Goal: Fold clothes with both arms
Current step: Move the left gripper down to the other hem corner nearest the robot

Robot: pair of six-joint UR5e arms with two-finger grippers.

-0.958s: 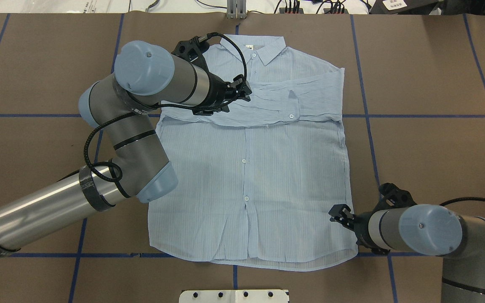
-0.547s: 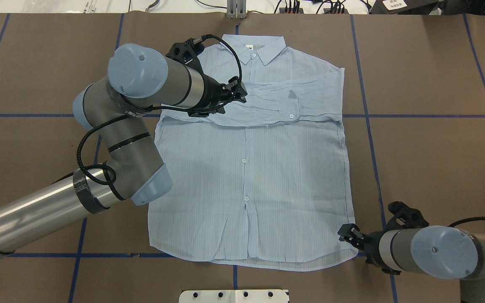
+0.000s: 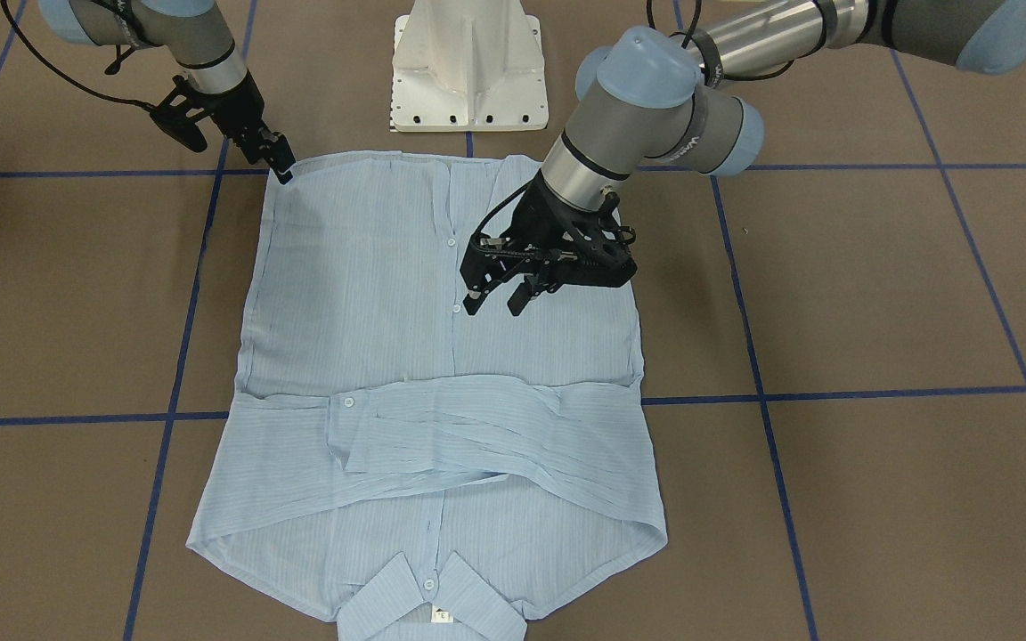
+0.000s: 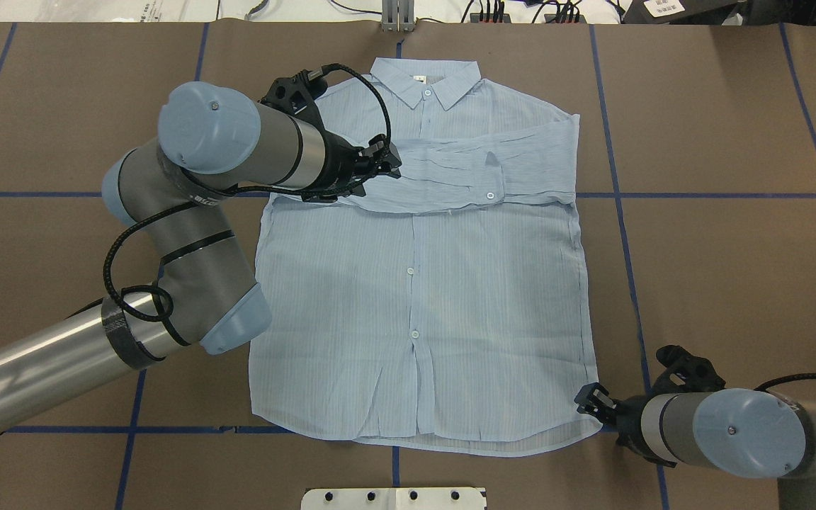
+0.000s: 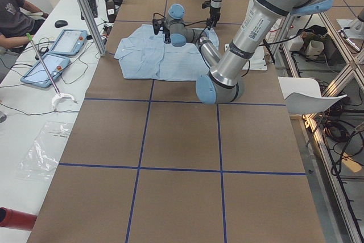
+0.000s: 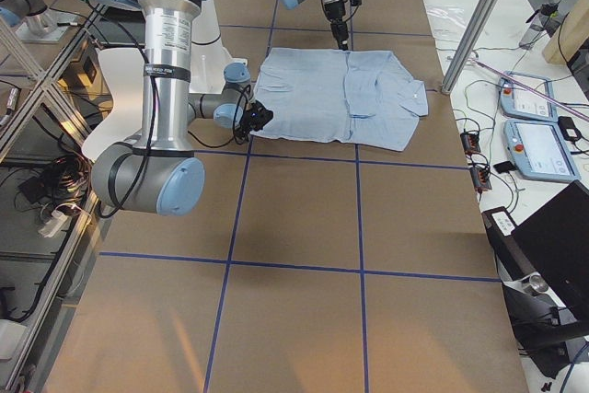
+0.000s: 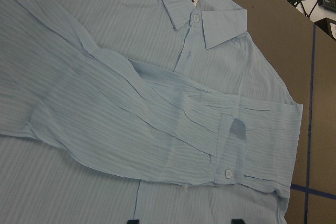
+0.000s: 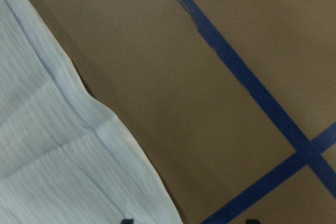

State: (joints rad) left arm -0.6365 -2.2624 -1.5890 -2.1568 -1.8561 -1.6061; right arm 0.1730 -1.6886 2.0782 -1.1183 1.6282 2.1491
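Observation:
The right gripper grabs the shirt by its hem corner (image 8: 167, 211) next, to fold the shirt's lower half toward its collar.
The light-blue striped shirt (image 4: 422, 297) lies flat and front up on the brown table, collar at the far edge, both sleeves folded across the chest (image 3: 442, 427). My left gripper (image 4: 392, 166) hovers open and empty over the shirt's left chest; in the left wrist view the folded sleeves (image 7: 131, 119) lie below its fingertips. My right gripper (image 4: 587, 400) is low at the near right hem corner, also shown in the front view (image 3: 281, 169). It is open, and the hem edge (image 8: 47, 156) runs between its fingertips in the right wrist view.
The white pedestal base (image 3: 468, 62) stands at the near table edge by the hem. Blue tape lines (image 4: 617, 195) cross the brown table cover. Cables and plugs (image 4: 521, 10) lie beyond the far edge. An operator (image 5: 14, 18) and tablets sit beside the table.
My left arm has drawn back to the left, its gripper sliding left over the folded sleeves. My right gripper has moved right and nearer, down to the hem corner.

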